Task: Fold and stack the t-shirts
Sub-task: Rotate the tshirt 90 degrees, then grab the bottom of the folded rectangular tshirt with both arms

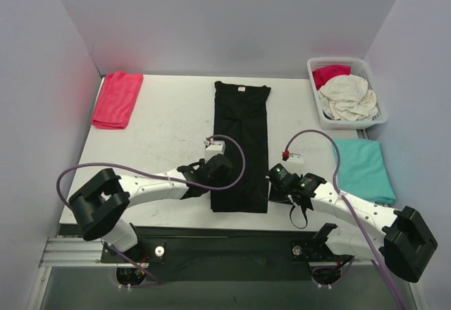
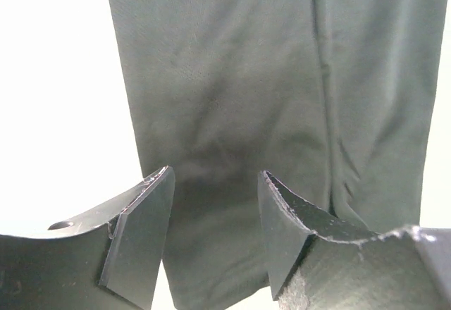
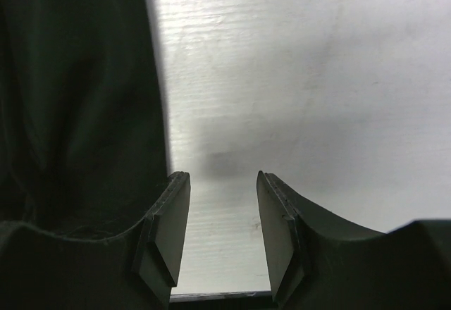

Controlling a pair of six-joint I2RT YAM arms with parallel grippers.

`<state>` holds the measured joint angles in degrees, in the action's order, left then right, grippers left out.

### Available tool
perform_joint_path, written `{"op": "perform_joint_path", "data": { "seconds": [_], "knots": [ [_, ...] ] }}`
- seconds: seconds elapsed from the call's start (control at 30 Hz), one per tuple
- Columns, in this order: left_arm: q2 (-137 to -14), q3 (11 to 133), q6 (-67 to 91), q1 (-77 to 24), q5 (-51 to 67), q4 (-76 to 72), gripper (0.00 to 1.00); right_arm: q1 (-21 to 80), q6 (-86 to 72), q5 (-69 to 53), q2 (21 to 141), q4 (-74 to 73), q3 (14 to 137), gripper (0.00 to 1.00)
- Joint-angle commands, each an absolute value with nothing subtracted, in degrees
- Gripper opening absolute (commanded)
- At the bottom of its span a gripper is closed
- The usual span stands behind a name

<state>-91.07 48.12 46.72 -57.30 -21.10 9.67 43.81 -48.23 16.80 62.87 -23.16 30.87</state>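
I should next grab the folded black t-shirt with my right gripper by its near-end corner, to fold the t-shirt's near end over toward the neck label.
The black t-shirt (image 1: 240, 148) lies in the middle of the table, folded lengthwise into a long narrow strip with its white neck label at the far end. My left gripper (image 1: 213, 177) is open at the strip's near left edge. In the left wrist view the fingers (image 2: 144, 218) straddle the black cloth (image 2: 232, 98) just above it, gripper (image 2: 215, 183) empty. My right gripper (image 1: 275, 182) is open beside the strip's near right edge. In the right wrist view the gripper (image 3: 222, 183) is over bare table, with the black cloth (image 3: 77, 98) to its left.
A folded teal t-shirt (image 1: 363, 169) lies at the right edge. A folded red t-shirt (image 1: 117, 98) lies at the back left. A white lattice basket (image 1: 320, 109) at the back right holds a cream shirt (image 1: 349, 97) and a red shirt (image 1: 330, 74). Walls enclose three sides.
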Motion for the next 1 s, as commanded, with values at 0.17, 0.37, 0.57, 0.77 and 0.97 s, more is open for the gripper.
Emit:
{"op": "perform_joint_path", "data": {
  "seconds": [0.17, 0.37, 0.57, 0.77, 0.97],
  "knots": [
    [-77.26, 45.71, 45.17, -57.75, -21.89, 12.83, 0.61, 51.93, -54.23, 19.51, 63.8, -24.43, 32.25, 0.44],
    [-74.62, 39.65, 49.13, -58.18, -18.46, 14.24, 0.62, 57.74, -57.56, 21.53, 68.37, -24.43, 33.84, 0.44],
    [-72.69, 33.67, 52.12, -58.18, -16.09, 10.56, 0.61, 60.29, -58.27, 23.03, 71.62, -24.35, 35.51, 0.44],
    [-72.51, 32.52, 53.0, -58.1, -13.45, 7.13, 0.62, 60.47, -59.41, 23.38, 74.26, -24.17, 35.16, 0.44],
    [-73.21, 31.64, 53.61, -58.1, -11.08, 4.48, 0.62, 60.47, -60.38, 23.12, 74.53, -22.94, 33.49, 0.44]
  ]
}}
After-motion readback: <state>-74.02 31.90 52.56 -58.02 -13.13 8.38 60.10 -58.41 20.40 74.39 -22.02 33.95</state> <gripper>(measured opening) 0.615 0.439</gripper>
